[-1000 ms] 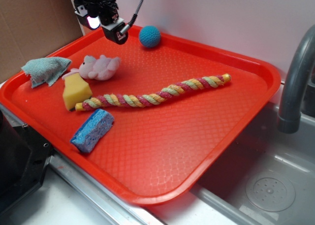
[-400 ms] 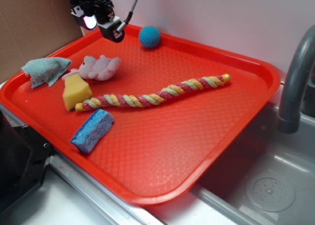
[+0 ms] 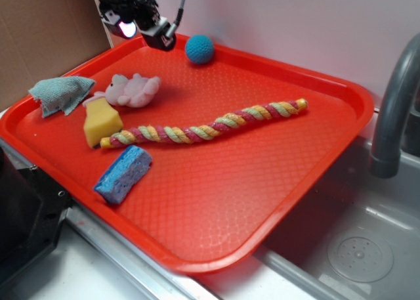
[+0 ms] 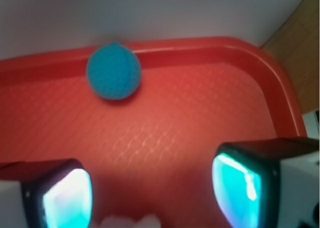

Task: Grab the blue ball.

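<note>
I need to grab the blue ball (image 3: 199,48) by its round sides next with my gripper, to lift it off the red tray.
The blue ball (image 3: 199,48) is a small teal knitted sphere resting on the red tray (image 3: 275,175) close to its far rim. In the wrist view the blue ball (image 4: 113,72) lies ahead and left of centre, against the tray's back rim (image 4: 210,43). My gripper (image 3: 146,29) hovers above the tray's far left corner, just left of the ball and apart from it. In the wrist view the gripper (image 4: 152,188) is open, with bare tray between its glowing fingers (image 4: 235,185).
On the tray lie a pink plush toy (image 3: 133,89), a yellow sponge (image 3: 101,122), a blue sponge (image 3: 123,173), a grey-blue cloth (image 3: 60,93) and a long braided rope (image 3: 210,124). A sink with a grey faucet (image 3: 394,109) is at right; cardboard stands at left.
The gripper has moved slightly to the right, toward the ball. Nothing on the tray has shifted.
</note>
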Available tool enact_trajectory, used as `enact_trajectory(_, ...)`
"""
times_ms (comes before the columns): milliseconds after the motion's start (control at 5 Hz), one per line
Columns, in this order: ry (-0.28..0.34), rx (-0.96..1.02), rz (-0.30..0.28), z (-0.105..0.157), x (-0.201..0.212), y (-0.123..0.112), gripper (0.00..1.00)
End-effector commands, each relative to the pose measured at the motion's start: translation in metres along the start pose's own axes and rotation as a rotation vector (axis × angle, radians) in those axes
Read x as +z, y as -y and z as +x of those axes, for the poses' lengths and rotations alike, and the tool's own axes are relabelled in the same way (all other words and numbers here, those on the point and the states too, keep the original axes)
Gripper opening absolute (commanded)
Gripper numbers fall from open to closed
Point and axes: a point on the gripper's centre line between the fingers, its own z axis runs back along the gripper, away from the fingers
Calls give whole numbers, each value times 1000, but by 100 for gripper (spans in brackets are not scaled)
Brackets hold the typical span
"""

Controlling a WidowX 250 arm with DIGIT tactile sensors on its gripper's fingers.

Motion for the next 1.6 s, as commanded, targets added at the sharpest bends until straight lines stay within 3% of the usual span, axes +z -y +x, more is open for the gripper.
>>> enact_trajectory(0, 37, -51, -15, 27, -20, 5, 100)
enact_trajectory(600, 26, -69, 12, 37, -29, 10, 100)
enact_trajectory(1000, 42, -197, 28, 27, -27, 38, 100)
enact_trajectory(1400, 51, -192, 31, 37, -32, 32, 100)
